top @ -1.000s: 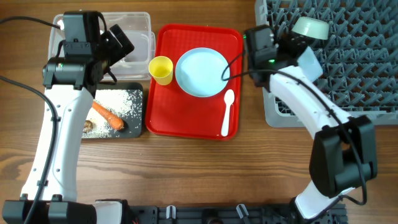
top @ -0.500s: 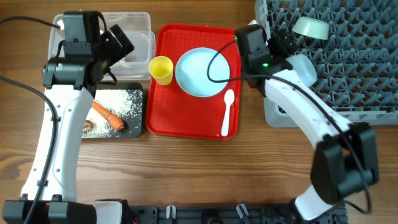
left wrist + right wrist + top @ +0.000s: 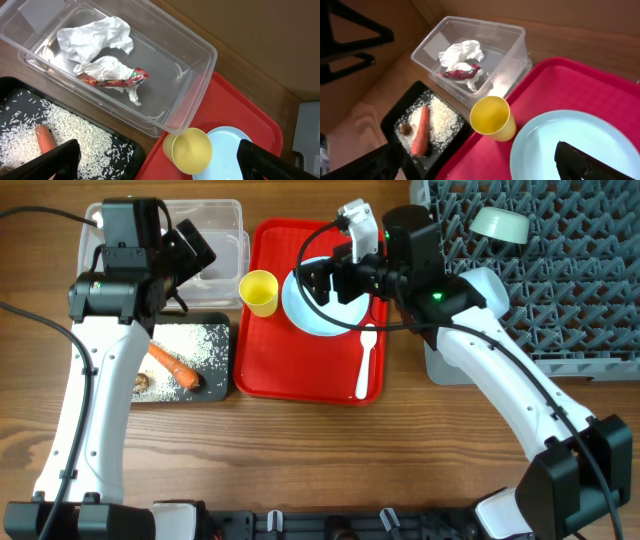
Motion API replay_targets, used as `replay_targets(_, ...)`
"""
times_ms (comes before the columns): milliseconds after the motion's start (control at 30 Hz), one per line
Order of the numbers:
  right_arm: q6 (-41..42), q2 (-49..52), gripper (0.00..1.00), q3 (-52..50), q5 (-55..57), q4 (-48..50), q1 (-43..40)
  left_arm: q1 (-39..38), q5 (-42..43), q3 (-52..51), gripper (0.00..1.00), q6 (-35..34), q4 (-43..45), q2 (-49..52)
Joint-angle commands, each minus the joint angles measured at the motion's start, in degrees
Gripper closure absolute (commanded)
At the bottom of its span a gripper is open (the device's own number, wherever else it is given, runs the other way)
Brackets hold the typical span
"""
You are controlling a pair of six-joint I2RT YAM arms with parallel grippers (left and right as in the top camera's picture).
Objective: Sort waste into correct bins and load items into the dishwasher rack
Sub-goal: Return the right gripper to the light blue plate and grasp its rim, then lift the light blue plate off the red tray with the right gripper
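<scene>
My right gripper will next pinch the rim of the pale blue plate on the side that faces the rack. The plate's far rim then stays free to load into the rack (image 3: 560,300).
My right gripper (image 3: 318,280) is open and empty, hovering over the pale blue plate (image 3: 322,318) on the red tray; the right wrist view (image 3: 477,167) shows the plate (image 3: 570,145) and the yellow cup (image 3: 491,117) below it. The cup (image 3: 259,292) stands left of the plate and the white spoon (image 3: 365,360) lies to its right. My left gripper (image 3: 190,245) is open and empty above the clear tub (image 3: 225,220), which holds the napkin (image 3: 92,37) and the red wrapper (image 3: 112,76). The black tray (image 3: 215,385) holds the carrot (image 3: 172,365), rice (image 3: 195,340) and a brown scrap (image 3: 142,383). The grey rack (image 3: 560,300) holds the green bowl (image 3: 500,223) and the blue bowl (image 3: 487,282).
The red tray (image 3: 270,360) lies between the two bins and the rack. The rack's near left corner (image 3: 440,365) sits close to the tray's right edge. Bare wooden table (image 3: 320,450) runs along the front.
My right gripper has swung left from the rack's edge to above the plate. The pale blue bowl stays in the rack. The left arm has not moved.
</scene>
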Motion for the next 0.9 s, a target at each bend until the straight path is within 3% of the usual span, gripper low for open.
replay_targets(0,4.4,1.6,0.00,0.2,1.4,-0.2,-0.3,0.4,-0.6,-0.1,0.00,-0.3,-0.1,0.0)
replay_targets(167,9.8,5.5,0.00,0.2,4.6,-3.5,-0.3,0.4,-0.6,-0.1,0.00,-0.3,0.0,0.0)
replay_targets(433,11.6,8.0,0.00,0.2,24.8,-13.6,-0.5,0.4,-0.6,-0.1,0.00,-0.3,-0.1,0.0)
replay_targets(533,11.7,7.8,0.00,0.2,24.9,-16.7,-1.6,0.4,-0.6,-0.1,0.00,-0.3,0.0,0.0)
replay_targets(633,9.5,8.2,0.03,0.0,23.3,-13.7,-2.7,0.4,-0.6,-0.1,0.00,-0.3,-0.1,0.0)
replay_targets(667,9.4,9.8,0.09,0.0,22.8,-11.5,-2.6,0.4,-0.6,-0.1,0.00,-0.3,0.0,0.0)
replay_targets(867,10.3,20.7,0.12,0.9,20.5,-7.4,-2.8,0.4,-0.6,-0.1,0.00,-0.3,0.0,0.0)
